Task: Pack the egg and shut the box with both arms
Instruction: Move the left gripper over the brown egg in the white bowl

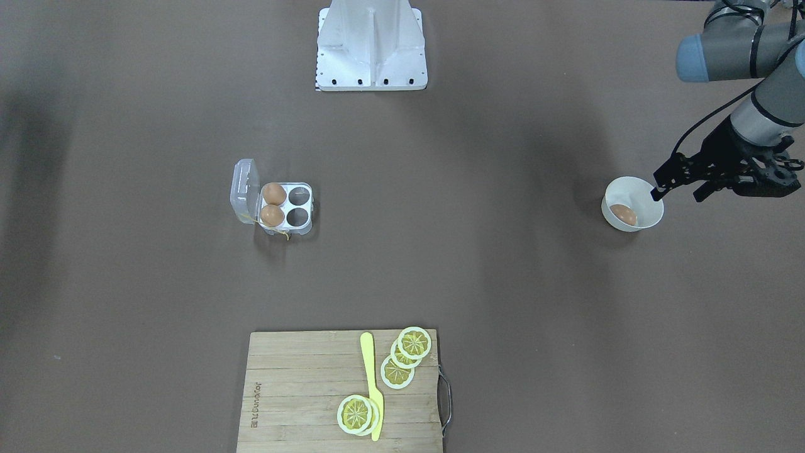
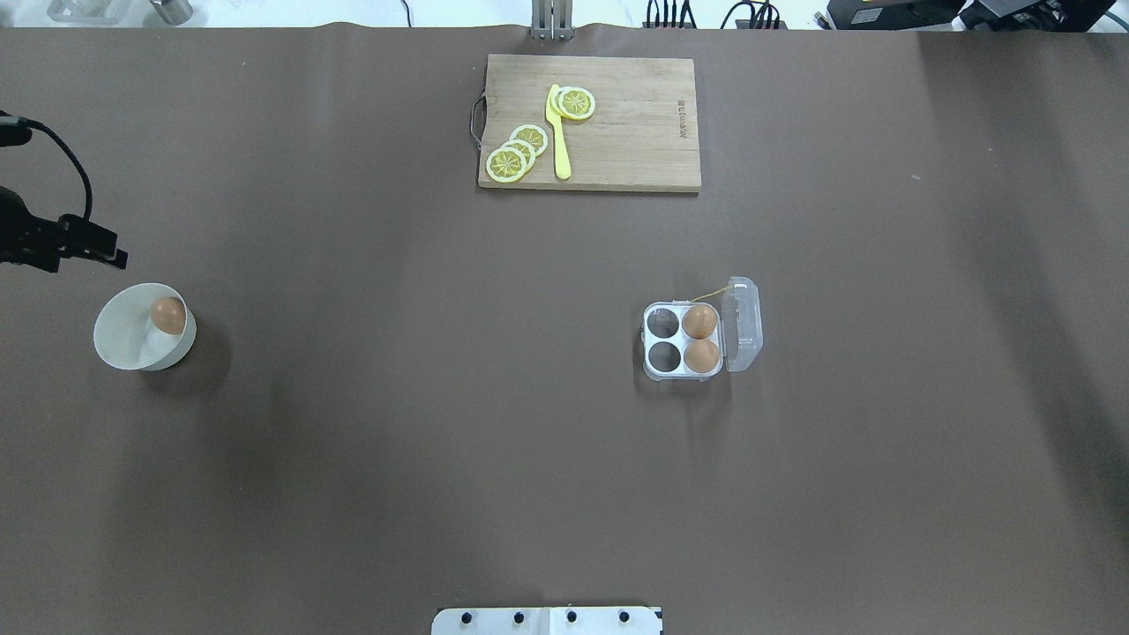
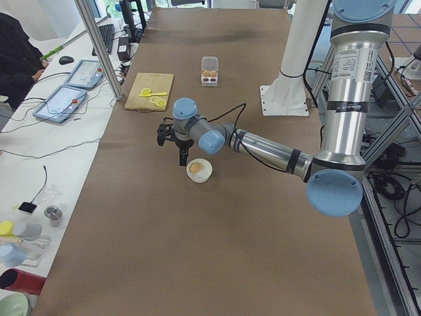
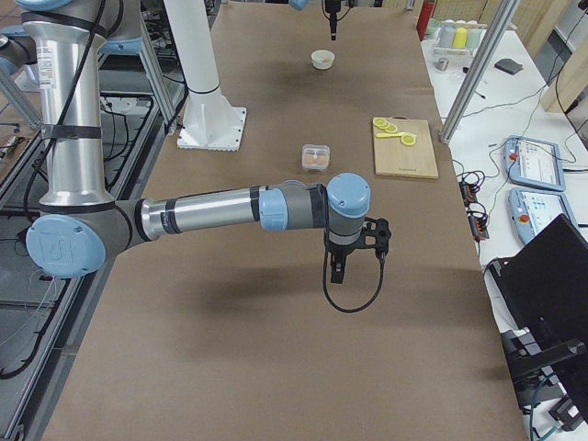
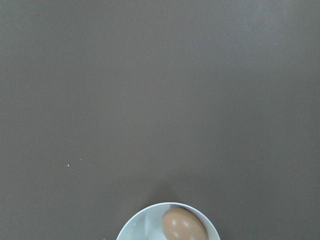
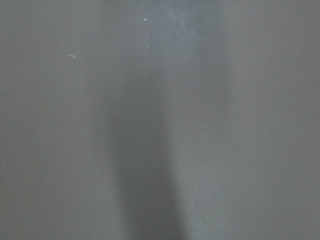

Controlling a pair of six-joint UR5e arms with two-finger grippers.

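The egg's ends narrow to round tips, so my left gripper should next grab across its facing long sides to pack it.
One tan egg (image 1: 624, 214) lies in a white bowl (image 1: 643, 189) at the table's left end; it also shows in the overhead view (image 2: 168, 315) and the left wrist view (image 5: 183, 226). My left gripper (image 1: 678, 195) is open and empty, up beside the bowl's rim, apart from the egg. The clear box (image 1: 299, 206) stands mid-table with its lid (image 1: 245, 190) open. Two eggs (image 1: 274, 194) fill the cells next to the lid; the other two cells are bare. My right gripper (image 4: 333, 271) shows only in the exterior right view, pointing down over bare table; I cannot tell its state.
A wooden cutting board (image 1: 302, 390) with lemon slices (image 1: 414, 343) and a yellow knife (image 1: 371, 384) lies at the table's far edge. The white robot base (image 1: 371, 44) stands at the near edge. The right wrist view shows only brown table cover.
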